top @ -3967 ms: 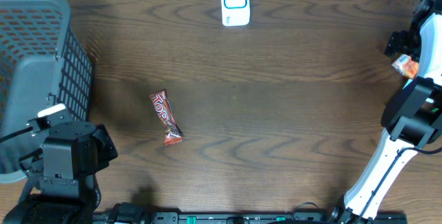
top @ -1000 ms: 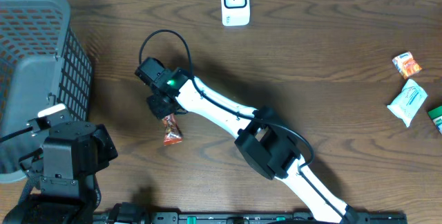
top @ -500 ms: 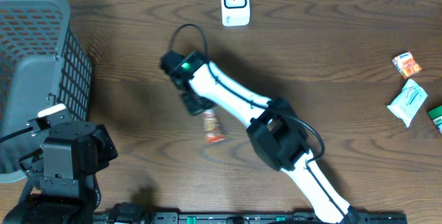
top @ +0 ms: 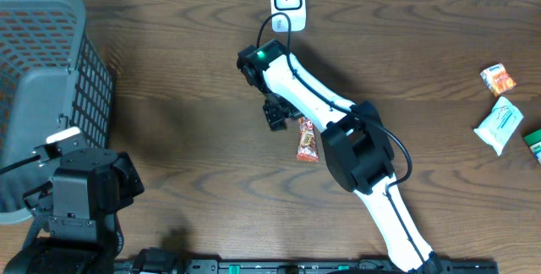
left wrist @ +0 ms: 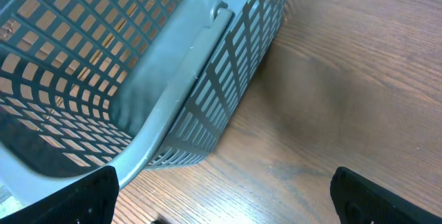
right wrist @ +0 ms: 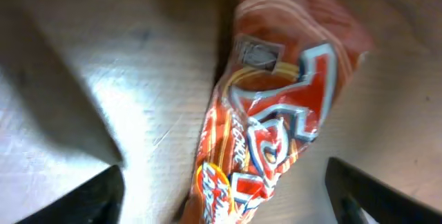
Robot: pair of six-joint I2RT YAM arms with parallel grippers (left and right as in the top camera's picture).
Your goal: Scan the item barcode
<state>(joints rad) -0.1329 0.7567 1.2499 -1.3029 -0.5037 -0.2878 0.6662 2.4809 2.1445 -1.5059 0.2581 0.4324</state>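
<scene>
My right gripper grabs the candy bar at its yellow-ringed label end (top: 305,128) (right wrist: 222,188) next, so the remaining wrapper stays exposed for barcode scanning.
The item, a red-orange candy bar (top: 307,139), lies on the wood table a little below the white scanner (top: 287,2), which stands at the far edge. My right gripper (top: 276,115) hovers just left of and above the bar. In the right wrist view the candy bar (right wrist: 276,127) fills the space between the two dark fingers (right wrist: 83,196), and neither one touches it; the right gripper (right wrist: 228,200) is open. No barcode shows on the wrapper's visible face. My left gripper (left wrist: 221,196) is open over bare wood beside the basket, nothing in it.
A grey mesh basket (top: 51,79) fills the left side; the basket's wall (left wrist: 207,99) is close in the left wrist view. At the right edge lie an orange packet (top: 497,79), a white-blue packet (top: 499,125) and a green item (top: 534,141).
The right arm carried the candy bar from the left-centre of the table rightward toward the scanner, then opened its jaws; the bar is now free. The left arm has not moved.
</scene>
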